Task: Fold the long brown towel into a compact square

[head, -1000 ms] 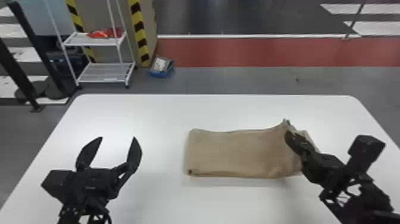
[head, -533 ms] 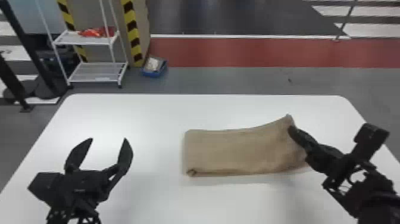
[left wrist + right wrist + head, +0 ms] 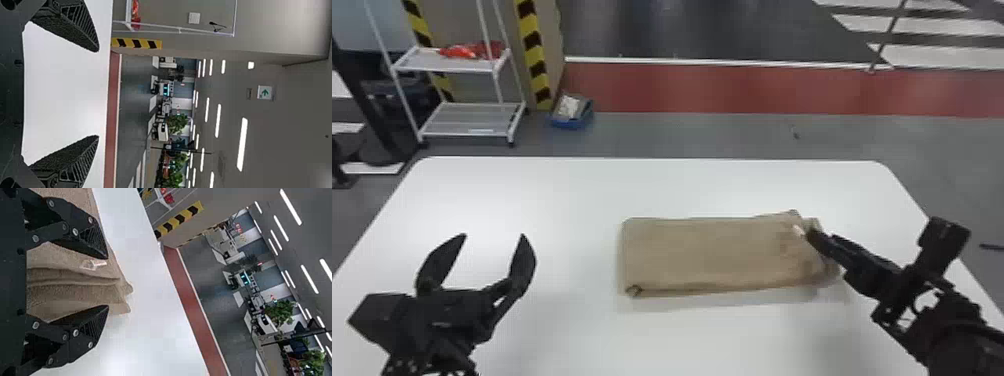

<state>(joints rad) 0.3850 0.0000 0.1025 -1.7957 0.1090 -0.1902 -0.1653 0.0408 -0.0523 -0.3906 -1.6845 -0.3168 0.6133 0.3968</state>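
My right gripper grabs the towel by that bunched edge (image 3: 816,245) (image 3: 98,280) next, since the towel's rumpled end stands up in creases while the rest lies flat.
My left gripper (image 3: 493,236) stands open over the left part of the table, well away from the towel; its fingers are also spread in the left wrist view, where the left gripper (image 3: 98,94) has nothing between them. The brown towel (image 3: 712,252) lies as a flat folded rectangle right of centre, its right end rumpled. At that end is my right gripper (image 3: 807,235). In the right wrist view the right gripper (image 3: 107,282) is open, with the creased end of the towel (image 3: 74,288) between and below its parted fingers and a small white tag (image 3: 92,264) on the cloth.
The white table (image 3: 572,195) extends around the towel, with its far edge beyond it. On the floor behind stand a white shelf rack (image 3: 467,117) at the left and a blue bin (image 3: 573,120) beside a striped pillar.
The towel's right end, raised at the far corner half a second ago, has dropped and lies lower and rumpled. My right gripper has let go of it. The head view has shifted.
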